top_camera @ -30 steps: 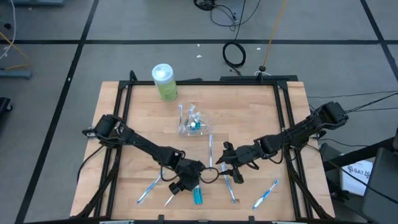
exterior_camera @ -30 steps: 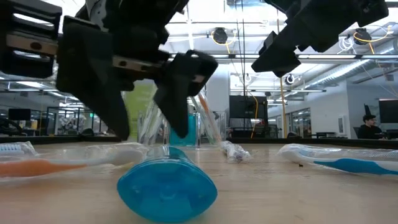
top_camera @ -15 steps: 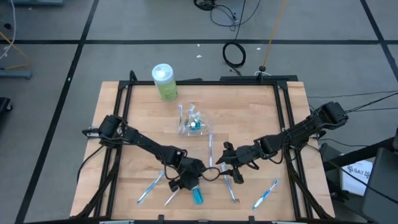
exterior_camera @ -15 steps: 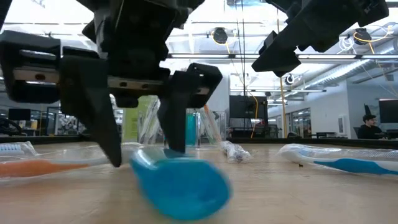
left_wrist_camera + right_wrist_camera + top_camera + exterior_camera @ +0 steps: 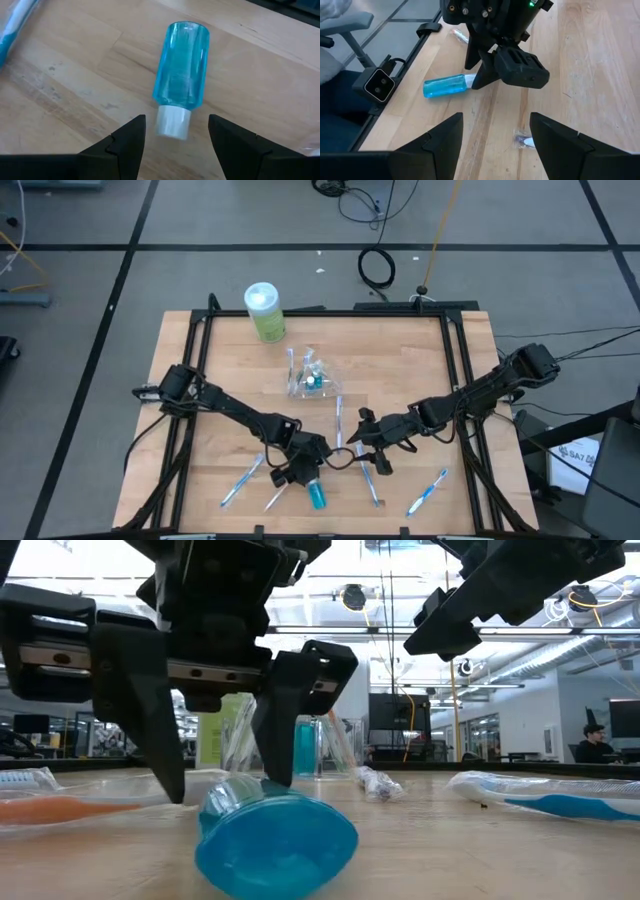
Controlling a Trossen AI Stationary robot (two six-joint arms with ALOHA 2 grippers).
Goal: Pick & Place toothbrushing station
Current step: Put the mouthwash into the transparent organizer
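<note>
The fingers of my left gripper are on either side of the white cap (image 5: 173, 122) of the blue bottle in the left wrist view. My left gripper needs to close now.
A small clear-blue bottle (image 5: 182, 62) with a white cap (image 5: 173, 123) lies on its side on the wooden table near the front edge; it also shows in the high view (image 5: 318, 498) and the low view (image 5: 275, 845). My left gripper (image 5: 175, 145) is open and low over it. Its fingers stand on either side of the cap, with a gap on each side. My right gripper (image 5: 368, 445) is open and empty. It hovers just right of the left gripper, above a wrapped toothbrush (image 5: 371, 480).
Several wrapped toothbrushes lie near the table's front (image 5: 240, 481) (image 5: 427, 492) (image 5: 340, 420). A clear holder (image 5: 308, 376) lies at the table's middle. A green bottle with a white lid (image 5: 264, 312) stands at the far left. A small camera (image 5: 379, 83) sits at the table's front edge.
My left gripper has come down over the blue bottle's cap end, still open. The bottle has shifted and turned a little on the table. My right gripper has kept still.
</note>
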